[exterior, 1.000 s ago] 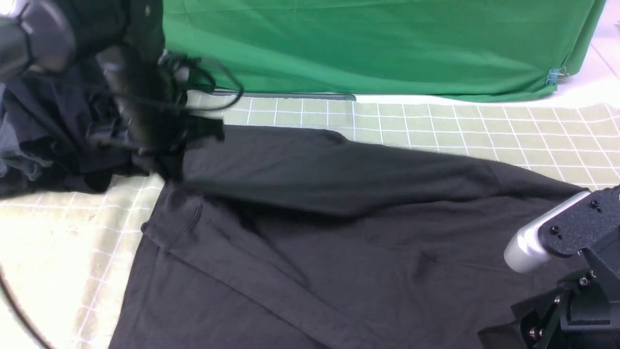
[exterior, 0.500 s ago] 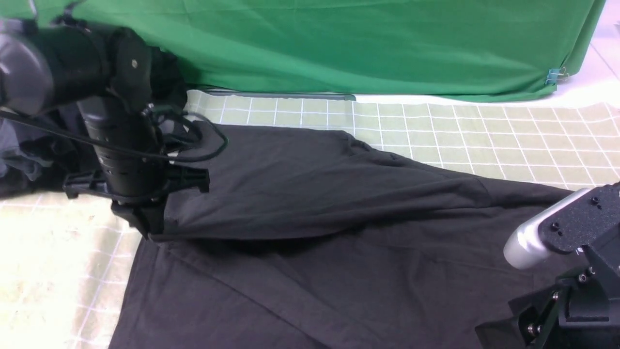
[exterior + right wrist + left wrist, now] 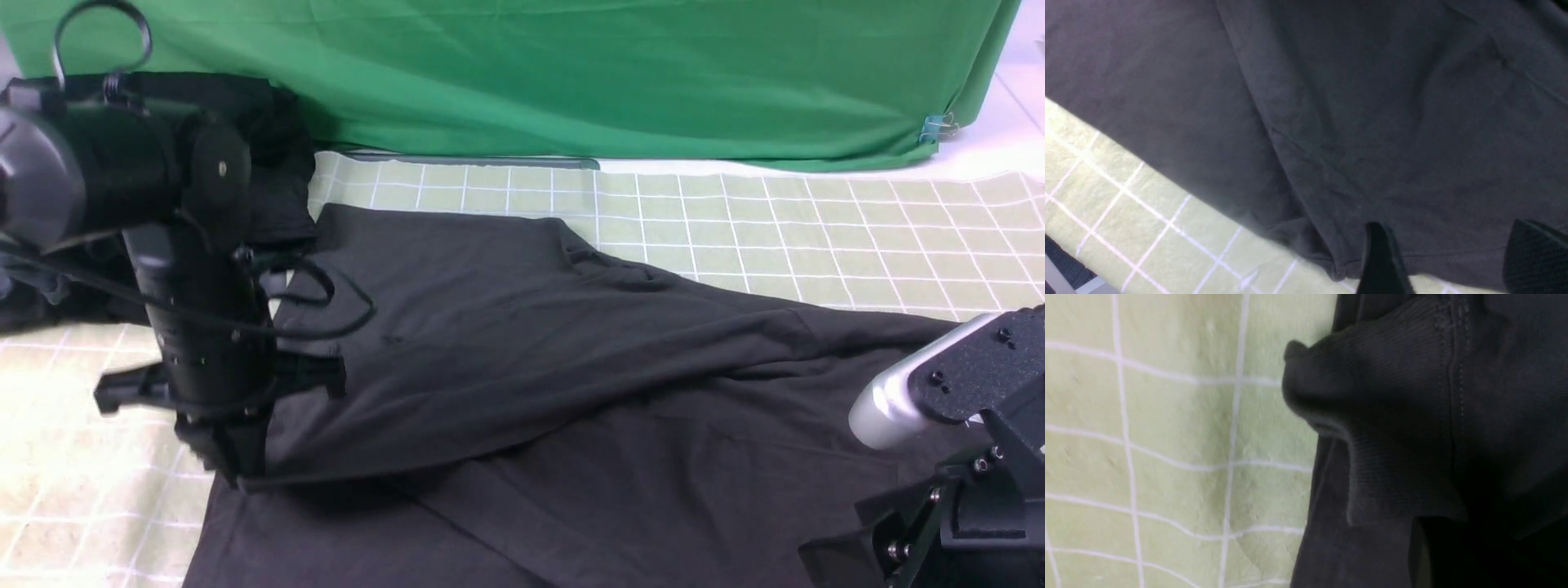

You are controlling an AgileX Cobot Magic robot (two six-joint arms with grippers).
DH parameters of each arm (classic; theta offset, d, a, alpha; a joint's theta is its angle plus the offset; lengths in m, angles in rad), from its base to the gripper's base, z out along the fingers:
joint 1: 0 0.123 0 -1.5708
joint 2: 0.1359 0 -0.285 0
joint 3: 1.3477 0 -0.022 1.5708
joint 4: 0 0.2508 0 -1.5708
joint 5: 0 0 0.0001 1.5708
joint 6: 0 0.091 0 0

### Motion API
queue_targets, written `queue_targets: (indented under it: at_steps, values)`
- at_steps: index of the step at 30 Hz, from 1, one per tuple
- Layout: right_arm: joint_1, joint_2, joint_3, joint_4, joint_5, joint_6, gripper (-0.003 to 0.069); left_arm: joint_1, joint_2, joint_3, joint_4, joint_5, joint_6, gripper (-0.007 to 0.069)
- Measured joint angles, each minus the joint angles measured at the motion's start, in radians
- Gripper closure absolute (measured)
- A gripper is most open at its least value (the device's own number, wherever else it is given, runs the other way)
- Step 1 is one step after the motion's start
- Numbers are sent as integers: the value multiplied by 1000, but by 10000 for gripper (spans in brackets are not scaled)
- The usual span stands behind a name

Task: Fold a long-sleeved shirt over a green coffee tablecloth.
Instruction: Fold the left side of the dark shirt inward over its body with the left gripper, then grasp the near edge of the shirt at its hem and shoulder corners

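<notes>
I need to fold the shirt over lengthwise, so I should next grab the charcoal long-sleeved shirt (image 3: 1388,122) with my left gripper by its hemmed edge (image 3: 1349,267).
The charcoal long-sleeved shirt (image 3: 620,425) lies spread over the pale green coffee tablecloth (image 3: 816,237) with its white grid. My left gripper (image 3: 237,465) is shut on the shirt's left edge and holds a wide flap (image 3: 457,327) pulled over the lower layer. In the left wrist view a ribbed cuff (image 3: 1392,416) bunches beside the tablecloth (image 3: 1167,416), and the fingers are lost in the dark. My right gripper (image 3: 1453,261) stands open just above the shirt's hem (image 3: 1331,122) with nothing between its fingers (image 3: 1380,257). In the front view both arms show.
A plain bright green cloth (image 3: 653,73) hangs along the back, pinned with a blue clip (image 3: 931,129). A blacker heap of clothing (image 3: 269,147) sits at the far left behind my left arm. Bare tablecloth shows at the left front (image 3: 73,457) and back right.
My left arm has come toward the near side, drawing the held flap of shirt over the body. The right arm has not moved.
</notes>
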Motion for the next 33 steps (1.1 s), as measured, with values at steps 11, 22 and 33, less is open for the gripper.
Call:
queue_targets:
  at_steps: [11,22,33]
  values:
    - [0,0,0,0,-6,0,271,0,0,12,-32,0,31,442]
    - [0,0,0,0,-6,0,271,-16,-149,48,-95,6,79,149]
    - [0,0,0,0,-8,0,271,-65,-396,465,5,-97,-19,148]
